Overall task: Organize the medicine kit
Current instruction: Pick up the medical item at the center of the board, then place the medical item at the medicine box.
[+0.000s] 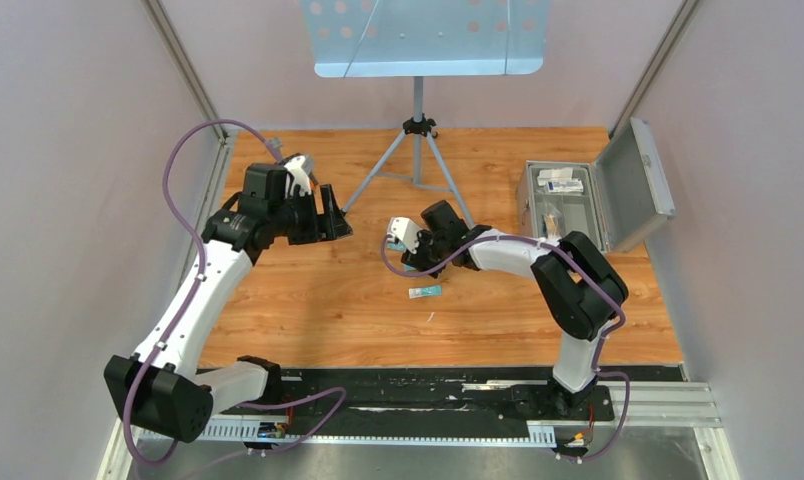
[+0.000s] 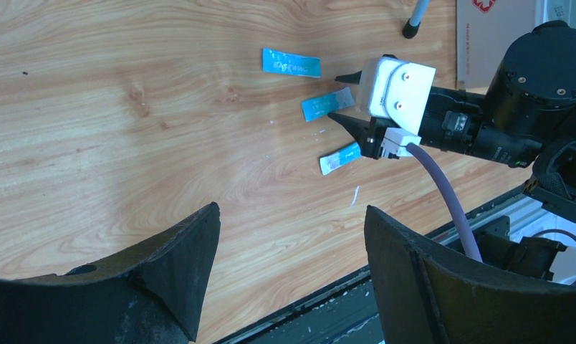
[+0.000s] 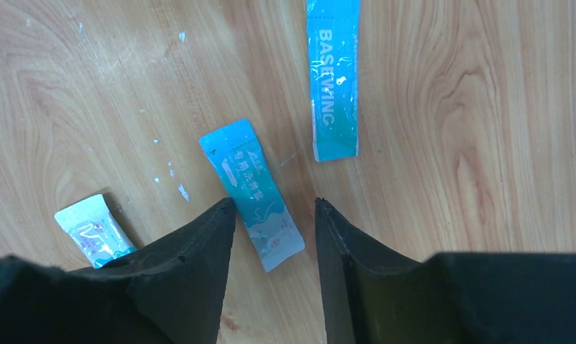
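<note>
My right gripper should close on the teal packet now: its fingers reach past the teal packet's near end [image 3: 271,226] in the right wrist view, with the packet's sides between them.
The medicine kit [image 1: 586,197], a silver-grey case, lies at the far right with its lid swung open and small white boxes inside. Three blue packets lie on the wooden table: a long one [image 3: 333,79], a middle teal one [image 3: 251,188] and a small pale one [image 3: 90,231]. My right gripper [image 3: 274,209] hovers low over the middle packet, open, its tips either side of the packet's near end without squeezing it. From above, this gripper [image 1: 398,240] covers all but one packet [image 1: 425,291]. My left gripper [image 2: 292,211] is open and holds nothing, raised over the table's left part [image 1: 335,214].
A tripod music stand [image 1: 418,128] stands at the back centre, its legs spreading toward both grippers. Grey walls close in left, right and behind. A black rail [image 1: 428,392] runs along the near edge. White flecks dot the wood near the packets.
</note>
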Robot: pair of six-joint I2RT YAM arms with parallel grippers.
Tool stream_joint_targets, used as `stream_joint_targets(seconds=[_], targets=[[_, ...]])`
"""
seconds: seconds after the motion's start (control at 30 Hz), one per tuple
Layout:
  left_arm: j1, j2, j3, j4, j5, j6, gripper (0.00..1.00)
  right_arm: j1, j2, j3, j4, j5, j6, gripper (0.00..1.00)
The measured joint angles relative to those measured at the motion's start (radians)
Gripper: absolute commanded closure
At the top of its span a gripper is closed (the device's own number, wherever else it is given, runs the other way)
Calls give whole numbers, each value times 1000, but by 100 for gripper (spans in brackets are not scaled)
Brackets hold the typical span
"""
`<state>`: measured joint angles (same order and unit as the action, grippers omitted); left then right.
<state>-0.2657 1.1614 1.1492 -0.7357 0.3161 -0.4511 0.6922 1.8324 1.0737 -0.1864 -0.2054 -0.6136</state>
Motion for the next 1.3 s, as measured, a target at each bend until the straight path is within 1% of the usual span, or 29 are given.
stream_joint_targets(seconds=[0.03,0.07,0.13,0.2,0.3,0.47,0.63,0.87,1.0,1.13,1.3], targets=[[0,0,-2,1,0,0,19,0,5,2,5,-6,0,59],[0,0,-5,0,0,0,19,0,8,5,6,-10,-1,65],[0,0,-11,0,0,0,19,0,16,10,12,-16,0,80],[0,0,-15,0,1,0,19,0,18,10,12,-21,-1,91],[2,0,-15,0,1,0,19,0,18,10,10,-23,3,100],[6,0,-15,1,6,0,19,1,-3,-2,-1,-25,9,100],[6,0,-16,4,11,0,19,6,-97,-34,-56,-32,35,100],[6,0,-16,18,20,0,19,8,-345,-86,-72,-23,90,100],[7,7,-16,23,29,0,19,-3,-496,-127,-79,16,134,100],[7,15,-16,23,40,0,19,-68,-636,-169,-101,48,196,100],[7,19,-16,27,47,0,19,-230,-814,-192,-141,75,290,100]])
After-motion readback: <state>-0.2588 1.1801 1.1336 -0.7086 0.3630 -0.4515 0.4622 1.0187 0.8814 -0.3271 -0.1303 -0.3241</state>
